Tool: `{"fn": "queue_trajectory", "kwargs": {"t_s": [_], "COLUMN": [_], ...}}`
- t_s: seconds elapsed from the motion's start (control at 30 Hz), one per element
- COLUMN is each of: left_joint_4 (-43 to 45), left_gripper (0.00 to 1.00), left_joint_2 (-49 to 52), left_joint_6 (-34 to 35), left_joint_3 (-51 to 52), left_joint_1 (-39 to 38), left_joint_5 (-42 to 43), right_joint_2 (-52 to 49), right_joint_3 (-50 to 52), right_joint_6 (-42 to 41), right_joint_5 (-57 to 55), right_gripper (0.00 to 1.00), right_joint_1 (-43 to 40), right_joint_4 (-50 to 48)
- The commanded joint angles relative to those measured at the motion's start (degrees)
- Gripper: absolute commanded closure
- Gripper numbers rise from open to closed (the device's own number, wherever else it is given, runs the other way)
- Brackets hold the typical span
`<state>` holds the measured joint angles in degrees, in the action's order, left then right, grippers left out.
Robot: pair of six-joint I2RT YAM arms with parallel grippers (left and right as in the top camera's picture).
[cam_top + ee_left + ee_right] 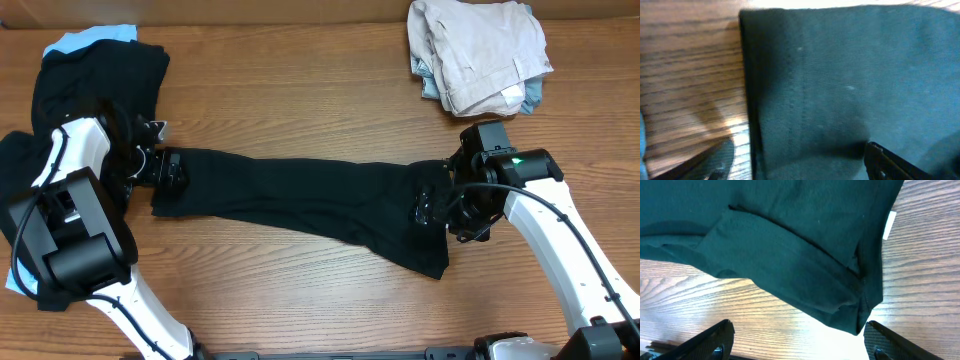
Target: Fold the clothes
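I should next grab the long black garment [300,195] with my left gripper by its straight end edge to fold that end inward.
A long black garment [300,195] lies stretched flat across the middle of the wooden table. My left gripper [172,172] is at its left end. In the left wrist view the jaws [800,167] are open, one on each side of the fabric's straight edge [850,75]. My right gripper [432,207] is at the garment's right end. In the right wrist view the jaws [797,345] are open and empty, just below a folded corner of the black fabric [790,230]. A small white label [888,225] shows at the fabric's edge.
A heap of black clothes [100,80] with a light blue garment [90,38] under it lies at the back left, partly under my left arm. A folded stack of beige clothes [480,50] sits at the back right.
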<state>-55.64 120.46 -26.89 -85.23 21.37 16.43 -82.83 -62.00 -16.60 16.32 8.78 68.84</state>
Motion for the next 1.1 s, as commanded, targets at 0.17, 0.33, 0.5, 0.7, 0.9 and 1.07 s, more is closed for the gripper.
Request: {"fn": "queue_trajectory", "kwargs": {"t_s": [0.17, 0.33, 0.5, 0.7, 0.9, 1.07], "left_joint_4": [5.0, 5.0, 2.3, -12.3, -25.9, -32.9], "left_gripper": [0.36, 0.96, 0.96, 0.96, 0.96, 0.96], "left_joint_2": [0.4, 0.4, 0.3, 0.3, 0.3, 0.3], "left_joint_6": [3.8, 5.3, 6.9, 7.6, 4.5, 4.4], "left_joint_3": [5.7, 5.6, 2.1, -13.6, -31.0, -38.8], "left_joint_1": [-1.4, -3.3, -3.8, -2.9, -5.1, -9.9], "left_joint_5": [-1.2, -1.0, -1.9, -3.3, -5.5, -10.8], "right_joint_2": [0.6, 0.6, 0.6, 0.6, 0.6, 0.6], "right_joint_3": [-1.9, -1.9, -1.9, -1.9, -1.9, -1.9], "right_joint_6": [0.3, 0.3, 0.3, 0.3, 0.3, 0.3], "right_joint_5": [0.3, 0.3, 0.3, 0.4, 0.5, 1.0], "right_gripper": [0.15, 0.17, 0.17, 0.18, 0.18, 0.18], "right_joint_1": [0.2, 0.2, 0.2, 0.2, 0.2, 0.2], "right_joint_4": [-1.6, -2.8, -4.0, -5.5, -4.3, -3.8]}}
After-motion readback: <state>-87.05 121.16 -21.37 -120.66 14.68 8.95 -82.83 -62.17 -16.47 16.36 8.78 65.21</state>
